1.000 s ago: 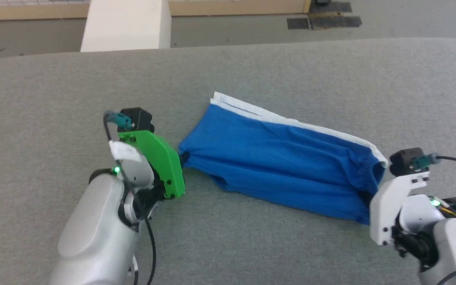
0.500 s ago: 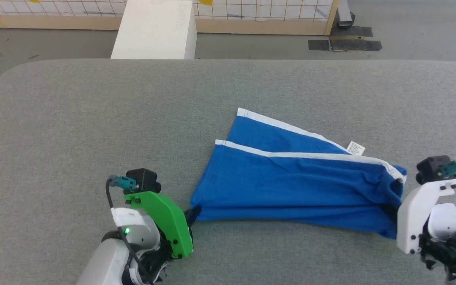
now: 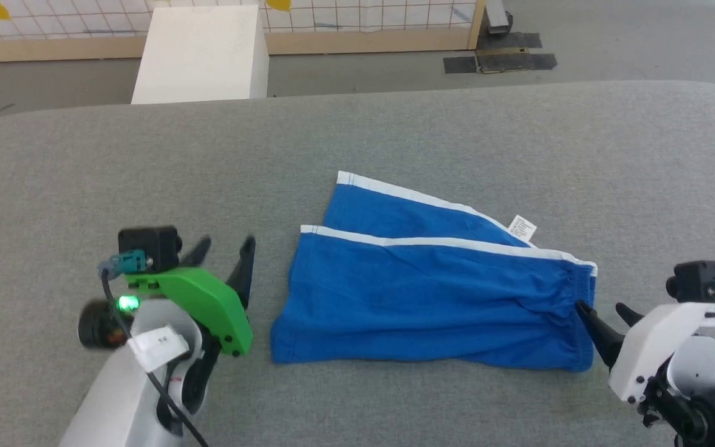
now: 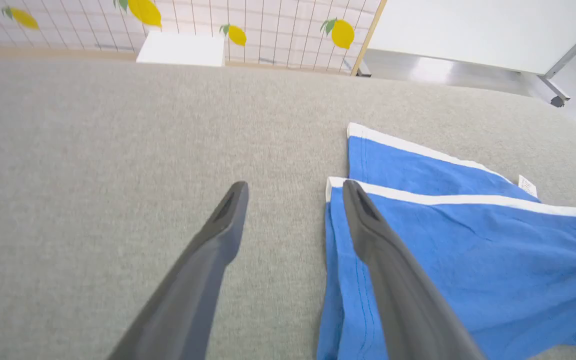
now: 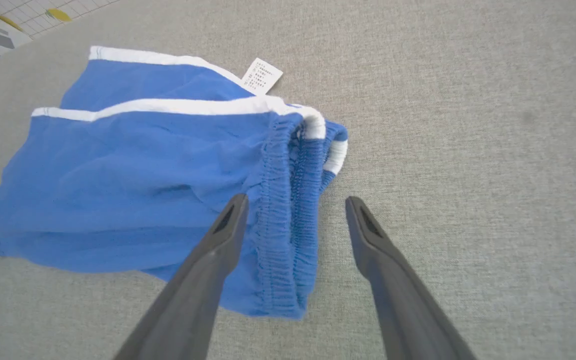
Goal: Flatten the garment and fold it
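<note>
Next, my left gripper pinches the garment by the white-trimmed hem corner [image 3: 308,230], where its fold stands up, since most of the garment [image 3: 429,305] lies flat and slack.
The garment [image 3: 432,298], royal blue shorts with white trim, lies folded in half on the grey table, leg hems to the left and gathered waistband to the right, with a small white tag [image 3: 522,228] at its far edge. My left gripper [image 3: 226,247] stands open just left of the hem corner, with nothing between its fingers. In the left wrist view the garment [image 4: 448,250] lies under and right of the right finger [image 4: 368,225]. My right gripper [image 3: 602,308] is open at the waistband end. In the right wrist view the waistband [image 5: 293,210] lies between its fingers, lying loose.
The grey padded table [image 3: 357,136] has free room on every side of the shorts. Beyond its far edge stand a white box [image 3: 199,56], a wooden-framed grid panel with lemon prints [image 4: 248,30], and bare floor.
Both grippers were shut on the garment's ends and have opened, letting go. The shorts now lie slack on the table. The head camera has shifted between frames.
</note>
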Available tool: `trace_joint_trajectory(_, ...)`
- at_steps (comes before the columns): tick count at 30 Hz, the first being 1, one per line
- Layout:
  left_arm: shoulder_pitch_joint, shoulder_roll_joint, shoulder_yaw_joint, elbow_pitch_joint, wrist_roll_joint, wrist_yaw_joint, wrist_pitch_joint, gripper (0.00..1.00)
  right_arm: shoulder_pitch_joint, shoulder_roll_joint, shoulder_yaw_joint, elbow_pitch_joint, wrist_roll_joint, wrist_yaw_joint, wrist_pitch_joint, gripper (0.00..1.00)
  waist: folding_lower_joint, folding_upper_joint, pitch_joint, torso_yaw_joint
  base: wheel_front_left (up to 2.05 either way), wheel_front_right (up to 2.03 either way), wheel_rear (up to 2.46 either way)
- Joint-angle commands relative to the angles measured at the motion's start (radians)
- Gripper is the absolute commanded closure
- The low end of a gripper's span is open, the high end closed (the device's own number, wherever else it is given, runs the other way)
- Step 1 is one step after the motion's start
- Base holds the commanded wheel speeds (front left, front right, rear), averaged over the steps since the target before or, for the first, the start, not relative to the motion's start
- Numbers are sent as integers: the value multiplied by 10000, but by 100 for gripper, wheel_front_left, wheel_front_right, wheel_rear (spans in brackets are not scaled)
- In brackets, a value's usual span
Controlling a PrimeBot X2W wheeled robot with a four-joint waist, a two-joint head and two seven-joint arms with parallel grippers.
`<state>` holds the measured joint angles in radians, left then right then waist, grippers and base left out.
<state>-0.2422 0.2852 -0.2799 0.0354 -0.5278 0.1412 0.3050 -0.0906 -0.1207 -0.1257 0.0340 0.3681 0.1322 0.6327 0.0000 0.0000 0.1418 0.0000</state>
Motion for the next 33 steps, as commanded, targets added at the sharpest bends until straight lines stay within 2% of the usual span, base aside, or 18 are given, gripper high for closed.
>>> trace_joint_trajectory(1,-372,86,-111,12,301,-257,-544,0,220,158,-128,-177,-72,-15,-145,0,0,0,40,-83,0,0,0)
trace_joint_trajectory(5,-1262,175,-729,718,726,-1067,-934,0,506,440,-349,-746,-109,-15,-279,0,0,0,323,-313,0,0,0)
trace_joint_trajectory(10,-2820,-36,-1490,2377,905,-1606,343,0,474,582,-359,-1279,-89,-15,-217,0,0,0,852,-703,0,0,0)
trace_joint_trajectory(15,-4014,-166,-1664,4099,802,-1535,2003,0,253,640,-310,-1430,-136,-15,-213,0,0,0,1374,-1104,0,0,0)
trace_joint_trajectory(21,-4426,-118,-1713,5132,703,-1509,2720,0,165,675,-320,-1324,-153,-15,-360,0,0,0,1642,-1344,0,0,0)
trace_joint_trajectory(22,-4419,-141,-1701,5199,637,-1546,2738,44,163,678,-342,-1304,-152,-15,-386,0,0,0,1652,-1348,0,0,0)
trace_joint_trajectory(23,-4405,-169,-1687,5249,567,-1592,2718,83,167,682,-367,-1279,-151,-15,-414,0,0,0,1656,-1339,0,0,0)
trace_joint_trajectory(24,-4373,-198,-1671,5303,486,-1628,2745,100,176,684,-391,-1254,-156,-15,-433,0,0,0,1648,-1323,0,0,0)
trace_joint_trajectory(29,-4232,-334,-1498,5238,114,-1756,2510,100,128,693,-403,-1146,-219,-15,-492,0,0,0,1522,-1167,0,0,0)
trace_joint_trajectory(33,-3929,-413,-1038,4652,-166,-1634,1469,100,-3,695,-358,-1211,-346,-15,-494,0,0,0,1346,-1055,0,0,0)
